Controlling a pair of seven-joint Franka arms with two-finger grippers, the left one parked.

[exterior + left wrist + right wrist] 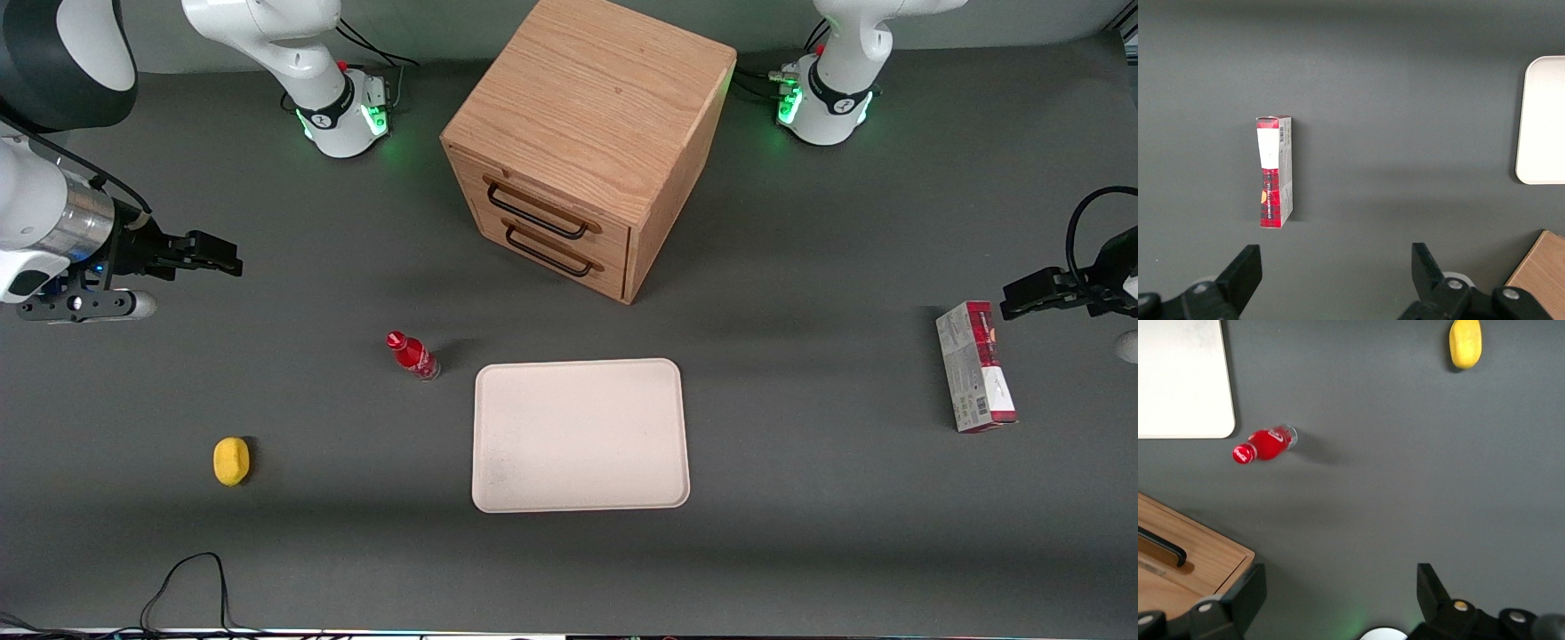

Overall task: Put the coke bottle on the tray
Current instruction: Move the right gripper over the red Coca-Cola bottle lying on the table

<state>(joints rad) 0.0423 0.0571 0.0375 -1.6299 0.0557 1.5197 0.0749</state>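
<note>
The coke bottle needs to go on the tray (581, 435), so my right gripper needs to pick it up by its red cap (396, 340) next.
The coke bottle (412, 355) is a tiny red bottle with a red cap, standing on the grey table close beside the tray (581, 435), near the tray's corner farthest from the front camera. The tray is a large flat cream-white rectangle with nothing on it. My right gripper (222, 255) hangs open and empty above the table at the working arm's end, well apart from the bottle and farther from the front camera than it. The right wrist view shows the bottle (1265, 445), the tray's corner (1185, 387) and the open gripper (1341, 587) with bare table between its fingers.
A wooden two-drawer cabinet (582, 142) stands farther from the front camera than the tray. A yellow lemon-like lump (231, 461) lies nearer the camera than the bottle. A red-and-grey carton (975, 366) lies toward the parked arm's end. A black cable (191, 578) loops at the front edge.
</note>
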